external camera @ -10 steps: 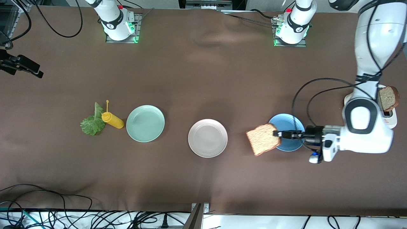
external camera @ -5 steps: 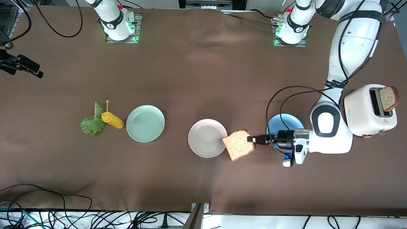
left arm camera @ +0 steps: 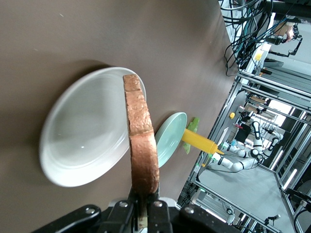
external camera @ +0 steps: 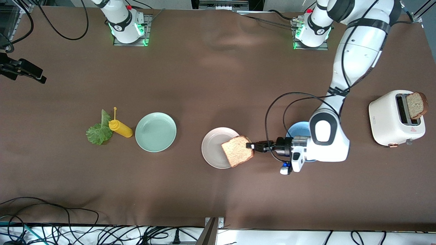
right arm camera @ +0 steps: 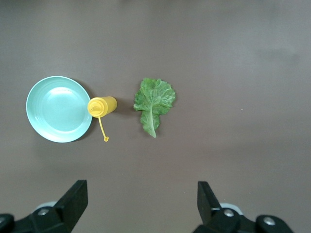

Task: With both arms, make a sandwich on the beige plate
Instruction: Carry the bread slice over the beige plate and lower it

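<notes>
The bread slice hangs tilted and is partly outside the beige plate. It would tip over the plate's rim if my left gripper released it now, so I should first move it farther in.
My left gripper is shut on the edge of a brown bread slice, held tilted over the rim of the beige plate on the side toward the left arm's end. In the left wrist view the slice stands edge-on above the plate, pinched at my left gripper. A second bread slice sticks up from the white toaster. The green lettuce leaf lies on the table by the right arm's end. My right gripper is open, high above the table near the lettuce.
A yellow squeeze bottle lies between the lettuce and a mint-green plate. A blue plate sits partly under the left arm's wrist. Cables run along the table edge nearest the camera.
The left arm has carried the bread slice from beside the blue plate toward the right arm's end, now over the beige plate's rim. The right gripper has stayed still.
</notes>
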Robot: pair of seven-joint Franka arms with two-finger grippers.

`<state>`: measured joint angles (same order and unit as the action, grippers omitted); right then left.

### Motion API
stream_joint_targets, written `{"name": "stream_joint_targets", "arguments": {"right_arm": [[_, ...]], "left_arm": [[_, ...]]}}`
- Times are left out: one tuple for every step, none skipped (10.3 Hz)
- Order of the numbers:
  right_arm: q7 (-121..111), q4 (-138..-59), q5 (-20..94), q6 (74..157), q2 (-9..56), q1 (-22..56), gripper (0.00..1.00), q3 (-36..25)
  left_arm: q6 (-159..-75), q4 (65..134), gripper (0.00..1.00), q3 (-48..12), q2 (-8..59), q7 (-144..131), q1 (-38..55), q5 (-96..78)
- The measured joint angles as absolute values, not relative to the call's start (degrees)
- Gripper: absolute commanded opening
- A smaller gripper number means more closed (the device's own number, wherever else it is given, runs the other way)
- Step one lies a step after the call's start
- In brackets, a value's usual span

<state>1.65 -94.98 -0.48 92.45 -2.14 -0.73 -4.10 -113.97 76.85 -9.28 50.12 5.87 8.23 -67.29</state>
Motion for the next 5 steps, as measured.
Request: {"name": "stream_joint_targets", "arguments": {"right_arm": [[1.65,-94.98,-0.48,92.44,-2.14,-0.73,1.00,-4.10],[1.65,-94.98,-0.48,92.45,-2.14,-0.73,1.00,-4.10],[1.65,-94.98,-0.48,92.45,-2.14,-0.73,1.00,-4.10],[1.65,-94.98,-0.48,92.45,-2.14,-0.73,1.00,-4.10],[1.65,-94.98,-0.48,92.45,-2.14,-0.73,1.00,-4.10]], "left_arm": [[-115.49,76.85,0.00,-9.26,50.40,5.86,9.40,-68.18],[-115.94,76.88,0.00,-9.24,50.93,5.86,9.88,-68.37],[-116.17,76.88,0.00,-9.24,51.64,5.86,9.98,-68.37],[-116.64,76.88,0.00,-9.23,52.27,5.87,10.07,-68.59],[-116.98,76.88,0.00,-9.24,52.82,5.89,10.37,-69.12]]}}
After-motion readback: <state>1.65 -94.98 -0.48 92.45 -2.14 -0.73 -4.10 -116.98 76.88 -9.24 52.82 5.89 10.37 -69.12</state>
